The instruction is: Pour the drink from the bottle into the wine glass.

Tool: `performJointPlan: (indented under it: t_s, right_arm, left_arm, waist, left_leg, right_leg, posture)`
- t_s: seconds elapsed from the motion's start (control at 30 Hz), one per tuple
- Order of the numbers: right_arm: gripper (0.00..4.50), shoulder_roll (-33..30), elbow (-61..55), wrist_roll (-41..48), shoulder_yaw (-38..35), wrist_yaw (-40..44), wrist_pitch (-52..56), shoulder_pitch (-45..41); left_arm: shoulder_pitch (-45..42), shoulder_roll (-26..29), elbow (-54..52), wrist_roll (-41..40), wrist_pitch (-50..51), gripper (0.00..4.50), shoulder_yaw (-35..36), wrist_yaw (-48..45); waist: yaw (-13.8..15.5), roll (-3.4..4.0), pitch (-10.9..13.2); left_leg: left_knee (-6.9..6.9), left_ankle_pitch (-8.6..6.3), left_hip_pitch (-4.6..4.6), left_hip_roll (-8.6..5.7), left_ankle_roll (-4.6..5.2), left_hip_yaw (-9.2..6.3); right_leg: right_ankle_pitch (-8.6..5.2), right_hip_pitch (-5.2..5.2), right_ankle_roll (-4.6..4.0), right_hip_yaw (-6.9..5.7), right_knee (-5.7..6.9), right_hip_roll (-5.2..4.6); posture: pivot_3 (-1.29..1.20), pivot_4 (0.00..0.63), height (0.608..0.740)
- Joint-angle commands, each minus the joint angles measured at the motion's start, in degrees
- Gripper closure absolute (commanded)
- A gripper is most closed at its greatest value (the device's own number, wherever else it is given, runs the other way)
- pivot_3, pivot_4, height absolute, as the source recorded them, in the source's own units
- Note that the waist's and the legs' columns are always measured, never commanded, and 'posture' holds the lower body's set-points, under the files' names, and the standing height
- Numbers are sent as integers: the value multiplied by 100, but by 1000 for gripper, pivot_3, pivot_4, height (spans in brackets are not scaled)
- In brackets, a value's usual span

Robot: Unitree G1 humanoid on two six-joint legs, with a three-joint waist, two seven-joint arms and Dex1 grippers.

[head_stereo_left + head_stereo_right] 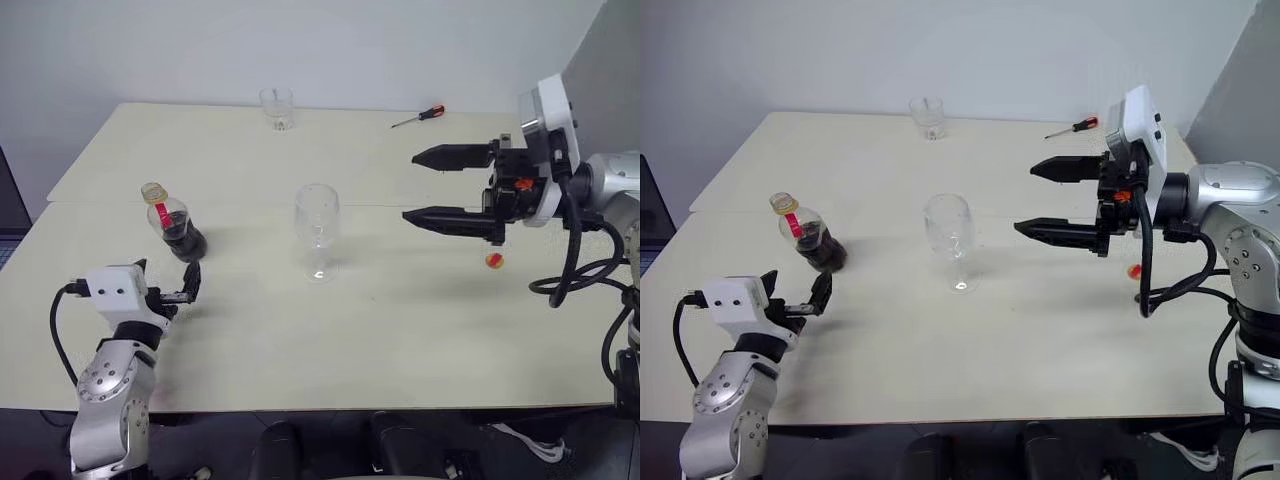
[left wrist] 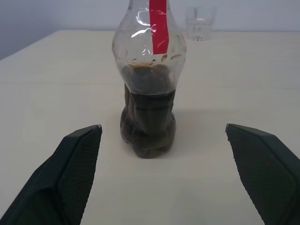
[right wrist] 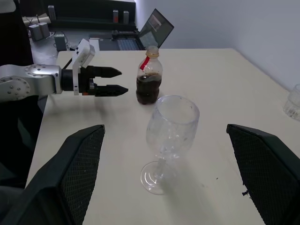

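Note:
Next, the left gripper grabs the bottle's narrower waist (image 1: 180,231) below the bottle's clear upper bulge (image 1: 168,213), since that bulge swells round and slopes off.
The bottle (image 1: 176,226) stands on the left part of the pale table (image 1: 400,320), about half full of the dark drink (image 2: 147,124), with a red neck label and a yellowish cap. My left gripper (image 1: 170,272) is open just short of it, level, one finger to each side and touching nothing. The empty wine glass (image 1: 317,228) stands upright at the table's middle. My right gripper (image 1: 410,186) hovers open and empty above the table to the right of the glass, pointing toward it.
A short clear tumbler (image 1: 277,108) stands at the far edge, and a red-handled screwdriver (image 1: 421,116) lies at the back right. A small orange-red round thing (image 1: 493,260) rests on the table under my right arm. An open laptop (image 3: 159,29) is beyond the table's left end.

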Motion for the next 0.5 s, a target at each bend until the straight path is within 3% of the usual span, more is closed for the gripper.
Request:
performJointPlan:
  t_s: [0.03, 0.5]
  right_arm:
    - [49, 31, -218, 71, 78, -150, 22, -235]
    - [49, 96, -425, 249, 178, -415, 212, -499]
  left_arm:
    - [-455, 52, 405, 183, -110, 0, 3, 219]
    - [-1422, 25, 1537, 588, -584, 0, -310, 386]
  waist:
    - [6, 0, 0]
    - [14, -1, 0]
  left_leg:
    - [1, 0, 1, 0, 0, -1]
    - [-2, 0, -3, 1, 0, 0]
  right_leg:
    - [0, 0, 0, -3, 2, 1]
    - [11, -2, -13, -13, 0, 0]
  posture:
    - [0, 150, 740]
    - [0, 150, 740]
